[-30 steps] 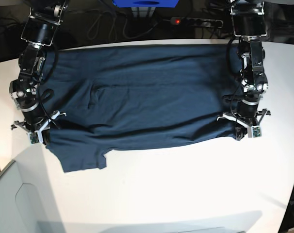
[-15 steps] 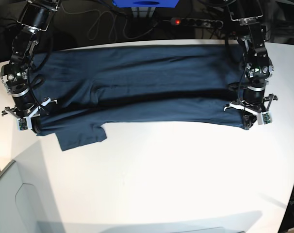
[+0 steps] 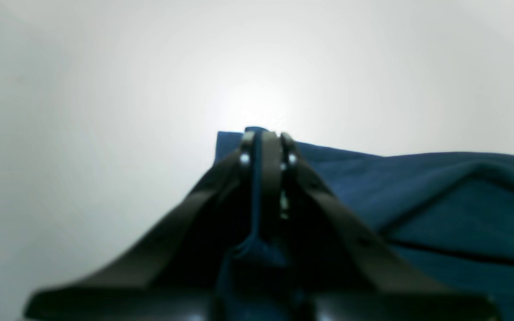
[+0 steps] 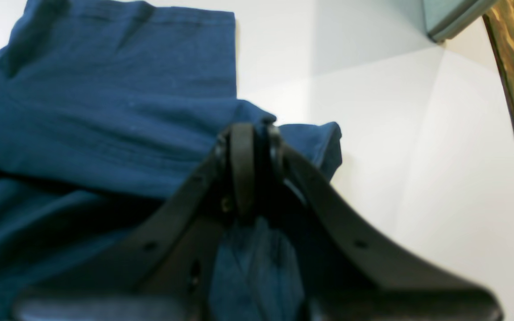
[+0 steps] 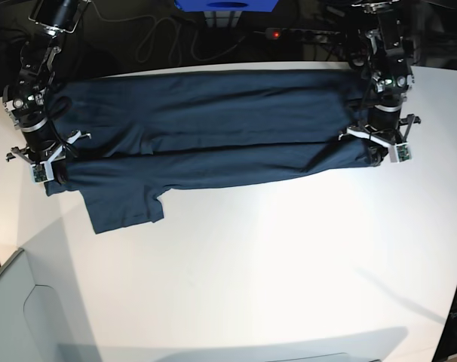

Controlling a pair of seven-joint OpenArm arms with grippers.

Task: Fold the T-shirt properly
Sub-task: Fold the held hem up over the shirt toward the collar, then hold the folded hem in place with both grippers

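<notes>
The T-shirt's edge in my left gripper's fingers is in line with the T-shirt's navy layer beside the fingers. It is time for my left gripper to let go of the T-shirt (image 5: pixel 213 128).
The dark navy T-shirt (image 5: pixel 213 128) lies stretched sideways across the far half of the white table (image 5: pixel 289 264), doubled into a long band, with one sleeve (image 5: pixel 123 207) sticking out toward the near side. In the base view my left gripper (image 5: pixel 379 154) is shut on the cloth's right end, and my right gripper (image 5: pixel 47 175) is shut on its left end. The left wrist view shows the left gripper (image 3: pixel 263 142) pinching a thin fold of the T-shirt (image 3: pixel 440 200). In the right wrist view the right gripper (image 4: pixel 250 133) clamps a bunched edge of the T-shirt (image 4: pixel 105 111).
A power strip (image 5: pixel 304 33) with a red light and a blue object (image 5: pixel 227 6) sit behind the table's far edge. A grey bin (image 5: pixel 17 317) stands at the near left corner; its corner (image 4: pixel 453 18) also shows in the right wrist view.
Both grippers have carried the shirt's near edge toward the far side of the table, so the cloth band is narrower and lies farther back. The sleeve has moved with it.
</notes>
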